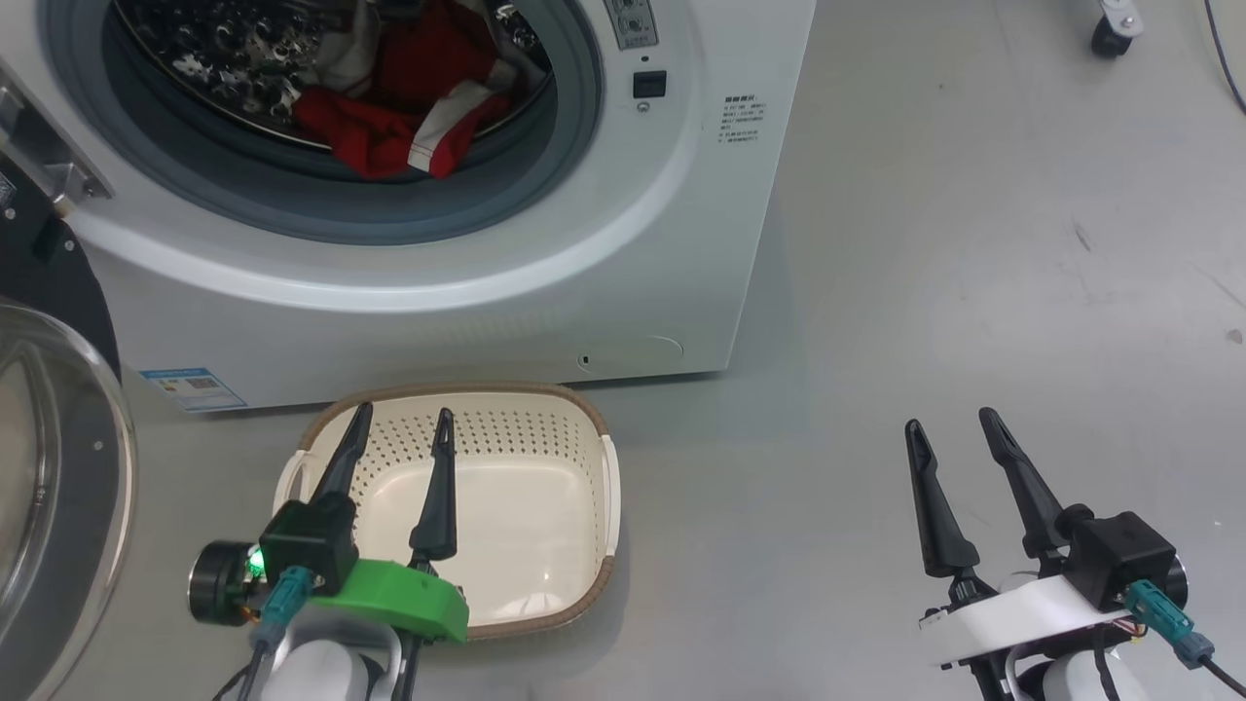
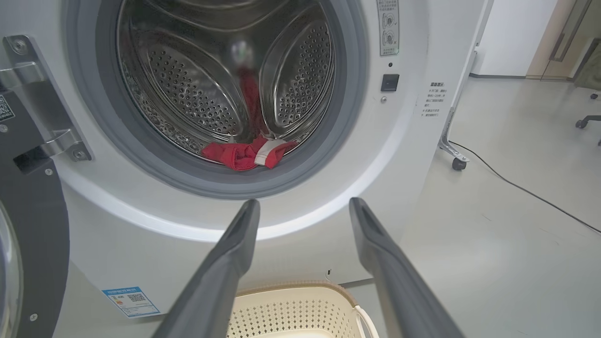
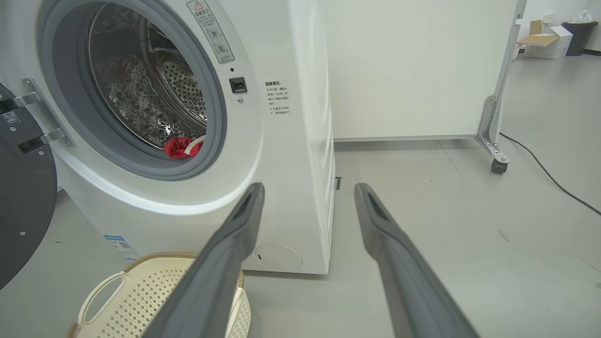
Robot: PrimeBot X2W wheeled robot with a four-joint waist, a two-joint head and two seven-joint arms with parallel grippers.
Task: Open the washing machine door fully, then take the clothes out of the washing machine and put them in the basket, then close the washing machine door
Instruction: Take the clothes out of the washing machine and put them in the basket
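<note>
The robot's left gripper should next pinch the white-banded edge of the clothes (image 1: 409, 107) (image 2: 246, 154) where it sticks out over the grey gasket, while the rest lies slack in the drum.
The white washing machine (image 1: 604, 273) stands with its door (image 1: 58, 487) swung wide to the left, black rim and glass bowl at the view's left edge. Red and white clothes (image 1: 409, 107) lie in the steel drum by the grey gasket, also seen as clothes (image 2: 246, 154) and clothes (image 3: 181, 146). The cream basket (image 1: 574, 419) sits on the floor in front of the machine, nothing inside it. My left gripper (image 1: 401, 419) hovers open over the basket, holding nothing. My right gripper (image 1: 952, 421) is open above bare floor to the right.
Grey floor (image 1: 973, 243) spreads to the right of the machine. A white panel on a castor (image 3: 497, 165) stands behind, with a black cable (image 3: 544, 173) across the floor. A chair's castor (image 1: 1110, 34) shows at the top right.
</note>
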